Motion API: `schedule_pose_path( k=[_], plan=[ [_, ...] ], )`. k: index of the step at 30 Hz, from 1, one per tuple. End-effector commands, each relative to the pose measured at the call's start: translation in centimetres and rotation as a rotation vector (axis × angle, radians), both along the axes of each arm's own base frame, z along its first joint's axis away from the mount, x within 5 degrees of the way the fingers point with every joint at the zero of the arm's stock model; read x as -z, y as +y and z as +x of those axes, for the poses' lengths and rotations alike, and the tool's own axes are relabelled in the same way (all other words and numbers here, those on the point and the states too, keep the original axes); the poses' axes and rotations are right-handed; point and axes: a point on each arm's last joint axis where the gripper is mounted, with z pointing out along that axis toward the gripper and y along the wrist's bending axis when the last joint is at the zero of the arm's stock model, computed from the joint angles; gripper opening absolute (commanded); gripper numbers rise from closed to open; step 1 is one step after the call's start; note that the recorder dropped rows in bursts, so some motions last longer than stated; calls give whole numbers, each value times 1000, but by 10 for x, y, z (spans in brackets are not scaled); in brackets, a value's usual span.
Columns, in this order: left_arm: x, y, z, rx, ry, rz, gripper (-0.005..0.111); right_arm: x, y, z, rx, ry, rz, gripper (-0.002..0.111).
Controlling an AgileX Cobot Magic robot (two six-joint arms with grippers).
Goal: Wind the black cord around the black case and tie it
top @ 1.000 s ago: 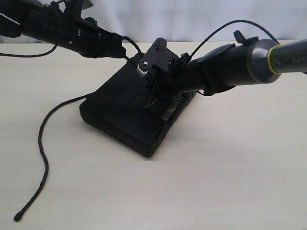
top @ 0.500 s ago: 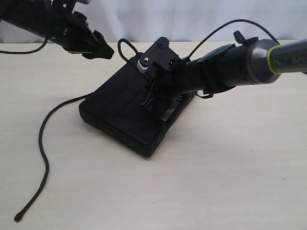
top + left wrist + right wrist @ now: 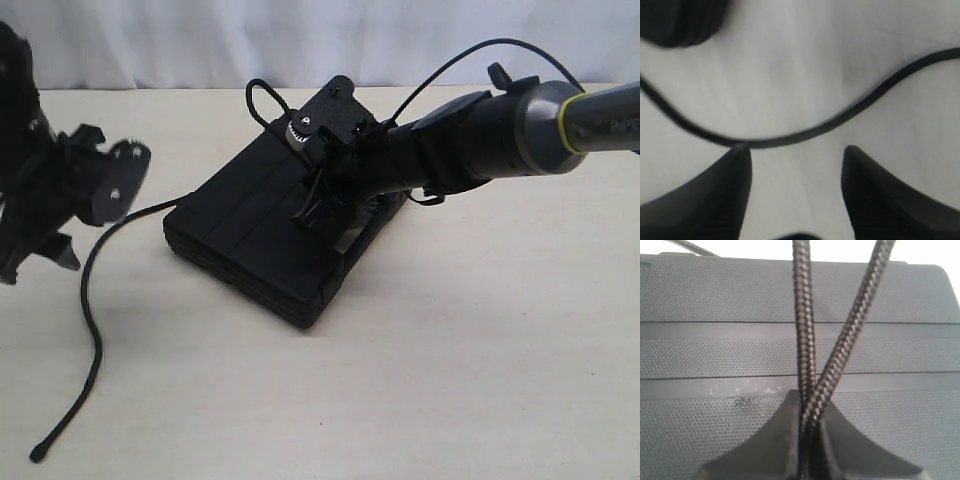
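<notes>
The left gripper grabs the black cord by its middle part (image 3: 95, 250) next, short of the cord's loose end, to wrap the black case (image 3: 245, 235).
The black case (image 3: 245, 235) lies flat mid-table, ribbed lid up. The black cord (image 3: 92, 290) runs from the case's left corner across the table to a free end at the front left, and a small loop of the cord (image 3: 262, 100) stands up behind the case. My right gripper (image 3: 312, 208) rests on the lid, shut on two braided strands of the cord (image 3: 805, 340) over the case (image 3: 715, 315); its jaws (image 3: 810, 415) pinch them together. My left gripper (image 3: 40, 260) hovers open to the left of the case, with the cord (image 3: 790, 137) lying on the table just beyond its fingertips (image 3: 725, 190).
A thin glossy robot cable (image 3: 480, 50) arcs above the right arm. A corner of the case (image 3: 680, 22) shows in the left wrist view. A white curtain hangs behind the pale tabletop (image 3: 480, 350).
My left arm has left the loop behind the case and swung left and down over the cord on the table. The right gripper has stayed put on the lid.
</notes>
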Motion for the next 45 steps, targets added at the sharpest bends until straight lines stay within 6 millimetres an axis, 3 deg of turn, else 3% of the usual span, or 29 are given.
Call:
schedule_pose_path(
  k=[1,5,10,13,18,25,28,31,35,38,40,45],
  plan=[
    [38,-16,-24,393,-66,80,52,-8,1,0,-2,-7,25,4],
    [69,-12,-53,599,-93,157,52,-8,1,0,-2,-7,25,4],
    [76,-15,-58,561,-102,118,52,-8,1,0,-2,-7,25,4],
    [89,-17,-59,502,-64,78,33,-8,0,0,5,-11,21,4],
    [92,-12,-62,598,-7,142,0,-8,0,1,12,-15,17,4],
    [86,-4,-59,594,-25,238,0,-8,-4,4,54,-35,-4,4],
    [70,0,-52,478,-125,266,0,-8,-3,4,56,-30,3,4],
    [43,0,-38,242,-270,219,0,-9,-3,3,49,-26,8,4],
    [1,-6,-13,-264,-529,-70,0,-10,-2,2,41,-24,14,4],
    [-19,-8,4,-531,-653,-346,0,-10,-1,1,25,-14,24,4],
    [-19,-9,9,-616,-676,-460,0,-10,1,0,7,-3,35,4],
    [0,-12,17,-710,-634,-526,0,-10,5,-4,-32,22,60,4]
  ],
)
